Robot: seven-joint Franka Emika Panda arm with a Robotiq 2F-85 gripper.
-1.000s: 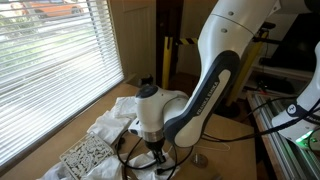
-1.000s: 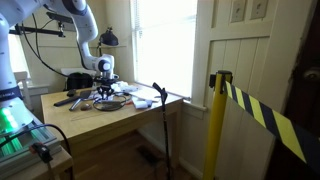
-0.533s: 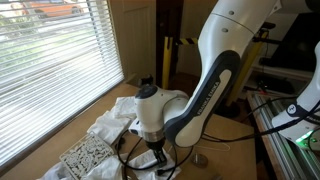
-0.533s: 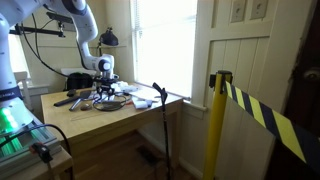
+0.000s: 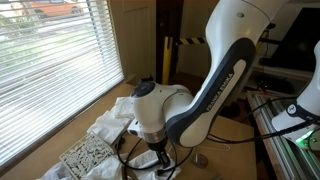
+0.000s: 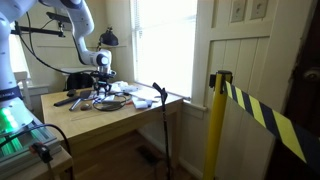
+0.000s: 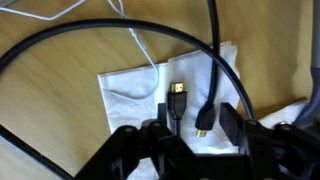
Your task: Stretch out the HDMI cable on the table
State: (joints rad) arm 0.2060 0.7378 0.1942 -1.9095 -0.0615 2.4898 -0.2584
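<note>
My fingers are above both plugs on the white cloth in the wrist view. My gripper comes down, and only then closes on the plugs.
In the wrist view the black HDMI cable (image 7: 100, 30) arcs in a wide loop over the wooden table (image 7: 50, 110). Its two plug ends lie on a white cloth (image 7: 130, 95): one plug (image 7: 176, 97) points up, the other plug (image 7: 203, 122) points down. My gripper (image 7: 197, 120) hangs just over them, open, its fingers (image 7: 231, 122) on either side of the plugs without pinching them. In both exterior views the gripper (image 5: 157, 156) (image 6: 103, 92) is low over the coiled cable (image 5: 133, 155).
A thin white wire (image 7: 140, 50) crosses the cloth. Crumpled white cloths (image 5: 112, 122) and a patterned pad (image 5: 88, 152) lie by the window blinds. Tools and clutter (image 6: 72, 98) sit on the table (image 6: 100, 122). A yellow post with a yellow-black striped belt (image 6: 214, 120) stands past its edge.
The arm's upper links have swung slightly, and the wrist has shifted a little. The cable coil stays where it was.
</note>
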